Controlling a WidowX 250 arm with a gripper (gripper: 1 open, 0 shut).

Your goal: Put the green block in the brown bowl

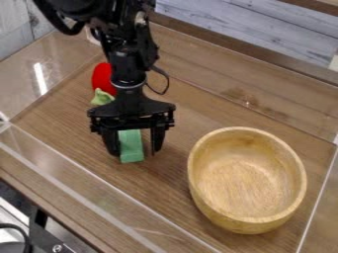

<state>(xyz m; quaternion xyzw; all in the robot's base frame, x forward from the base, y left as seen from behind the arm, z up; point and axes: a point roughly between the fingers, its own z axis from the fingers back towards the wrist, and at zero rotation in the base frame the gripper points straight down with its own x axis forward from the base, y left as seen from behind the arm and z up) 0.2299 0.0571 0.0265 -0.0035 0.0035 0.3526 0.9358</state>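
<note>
I should next grab the green block (132, 145) by its long sides with my gripper. Then I can put it into the brown bowl (246, 179).
The green block (132, 145) lies flat on the wooden table, a long mid-green bar pointing toward the camera. My gripper (132, 141) is lowered straight over it, open, with one black finger on each side of the bar; whether the fingers touch it cannot be told. The brown bowl (246, 179), large, round and light wood with a thick rim, stands empty to the right of the block, a short gap away.
A small red strawberry-like toy with a green leaf (102, 79) sits just behind the gripper, partly hidden by the arm. Clear plastic walls (53, 158) fence the table on the left and front. White planks run along the back.
</note>
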